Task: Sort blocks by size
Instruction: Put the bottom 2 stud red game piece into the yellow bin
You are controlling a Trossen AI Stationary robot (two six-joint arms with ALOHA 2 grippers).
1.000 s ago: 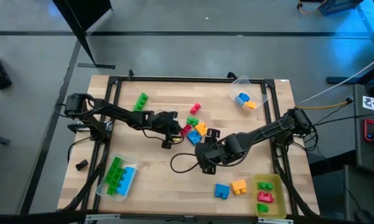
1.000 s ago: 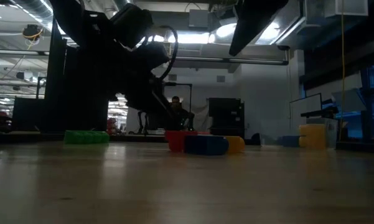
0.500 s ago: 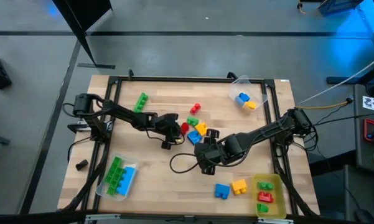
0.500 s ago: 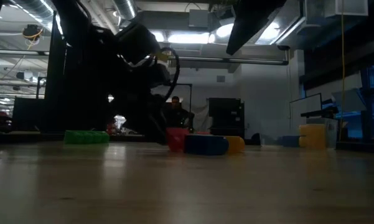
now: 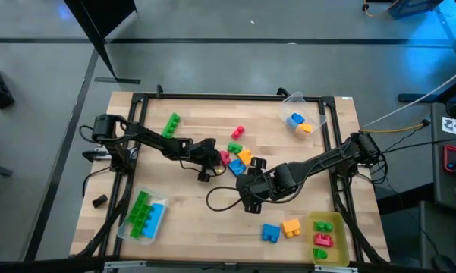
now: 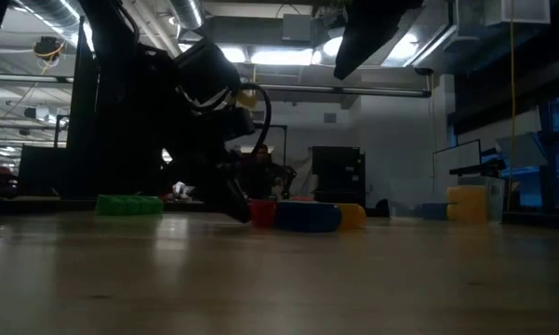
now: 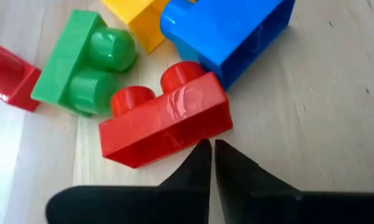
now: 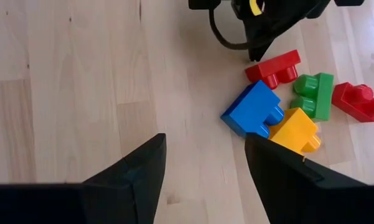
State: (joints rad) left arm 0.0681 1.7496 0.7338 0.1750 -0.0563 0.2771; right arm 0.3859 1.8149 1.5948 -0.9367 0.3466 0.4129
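My left gripper needs to open its fingers again next and then grab the red brick's body, because they are closed beside the red brick near the blue block.
A heap of blocks lies mid-table: a red two-stud brick, a blue one, a green one, a yellow-orange one and a second red one. My left gripper is shut and low over the table, its tips at the red brick's near long side, with nothing between the fingers. My right gripper hangs open above bare wood, on the near side of the heap. A long green block lies alone at the far left. Blue and orange blocks lie near the front right. My left gripper's shut fingertips slant down from the table's left to the lower edge of the red brick's long side. I cannot tell whether they touch it. The brick lies flat on the table, studs pointing sideways.
A clear tray at the far right holds blue and orange blocks. Another clear tray at the near left holds long green and blue ones. A yellow tray at the near right holds red and green ones. A black cable loops on the table near my right arm.
My left gripper has sunk toward the table and edged left, away from above the red brick at the left of the heap. My right arm has kept still.
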